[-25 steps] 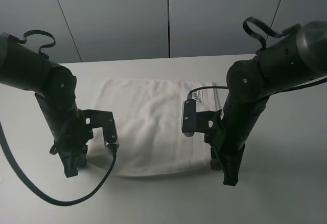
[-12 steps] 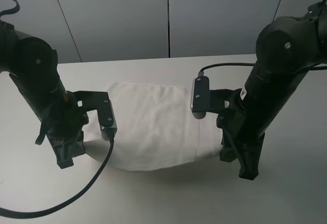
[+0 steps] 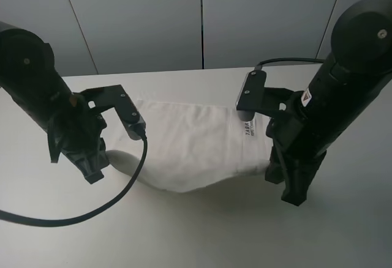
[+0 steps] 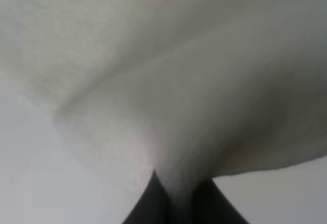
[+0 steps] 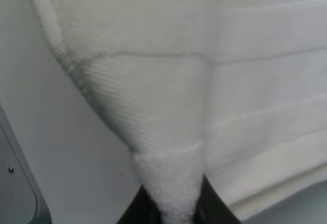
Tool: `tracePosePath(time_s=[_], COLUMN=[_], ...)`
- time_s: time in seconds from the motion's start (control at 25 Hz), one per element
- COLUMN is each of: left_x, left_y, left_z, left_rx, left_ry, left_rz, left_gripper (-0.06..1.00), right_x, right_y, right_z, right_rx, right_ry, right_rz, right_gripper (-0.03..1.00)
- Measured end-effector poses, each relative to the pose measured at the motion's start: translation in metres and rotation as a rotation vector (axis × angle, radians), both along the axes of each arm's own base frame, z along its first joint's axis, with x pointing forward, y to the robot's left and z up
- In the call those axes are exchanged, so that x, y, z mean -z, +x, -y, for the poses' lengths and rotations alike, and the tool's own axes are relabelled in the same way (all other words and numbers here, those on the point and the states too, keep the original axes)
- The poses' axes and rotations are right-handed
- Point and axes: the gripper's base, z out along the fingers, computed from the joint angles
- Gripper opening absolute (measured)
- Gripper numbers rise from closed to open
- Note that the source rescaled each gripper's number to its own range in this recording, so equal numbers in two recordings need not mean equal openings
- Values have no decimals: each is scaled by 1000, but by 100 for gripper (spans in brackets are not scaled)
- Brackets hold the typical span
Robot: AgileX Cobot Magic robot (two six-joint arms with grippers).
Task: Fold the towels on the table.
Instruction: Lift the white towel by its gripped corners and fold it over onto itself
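The sagging near edge (image 3: 184, 188) hangs short of the far edge. My right gripper should keep hold of the white towel and move about 14 cm toward the towel's far edge and about 2 cm up, until the near edge lies along the far edge (image 3: 190, 104), and only then let go.
The white terry towel (image 3: 190, 145) lies on the white table (image 3: 184, 237), between my two arms. Its near edge is lifted at both ends and sags in the middle. Its small label (image 3: 251, 127) with dark print shows near the right arm. My left gripper (image 3: 95, 171) is shut on the towel's near left corner; the left wrist view shows cloth (image 4: 168, 106) pinched between the dark fingertips (image 4: 145, 206). My right gripper (image 3: 294, 191) is shut on the near right corner; the right wrist view shows the woven band stripes (image 5: 255, 111) and the cloth pinched in that gripper (image 5: 171, 206).
A black cable (image 3: 79, 219) loops from the left arm over the table's near left part. A grey panelled wall (image 3: 202, 17) stands behind the table's far edge. Bare tabletop lies in front of the towel and on both sides.
Both arms have risen and drawn back from the near edge, lifting the towel's near corners off the table. The towel's front edge now hangs between the grippers, and the label shows again.
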Motion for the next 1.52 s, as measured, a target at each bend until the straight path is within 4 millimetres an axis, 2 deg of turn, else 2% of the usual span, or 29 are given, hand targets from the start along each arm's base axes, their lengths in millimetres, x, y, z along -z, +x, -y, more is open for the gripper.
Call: tracePosePath(time_s=[0.36,0.52,0.72,0.96,1.2,1.36,1.52], left_x=[-33,-35,-37,-38,-40,-42,-43], left_y=[-1,-1,4,20,33,36,40], left_z=[2,2,1,-13,-22,-20,-19], left_rx=[-151,-256,-401,-583,-677,-679,-664], left_ry=[-190,-224,-278,-316,-376,-411,-438], left_rz=[88,75,71,66,83,106,146], left_gripper=[0,0,0,0,2,7,8], right_x=[-15,-25,-28,-30,-34,-22,-6], right_y=[13,16,20,30,38,43,50], right_z=[-3,-2,2,6,5,2,-3], right_rx=[229,310,420,592,695,708,713], right_ry=[16,45,28,37,103,74,51], right_rz=[60,107,139,230,295,279,275], right_gripper=[0,0,0,0,0,0,0])
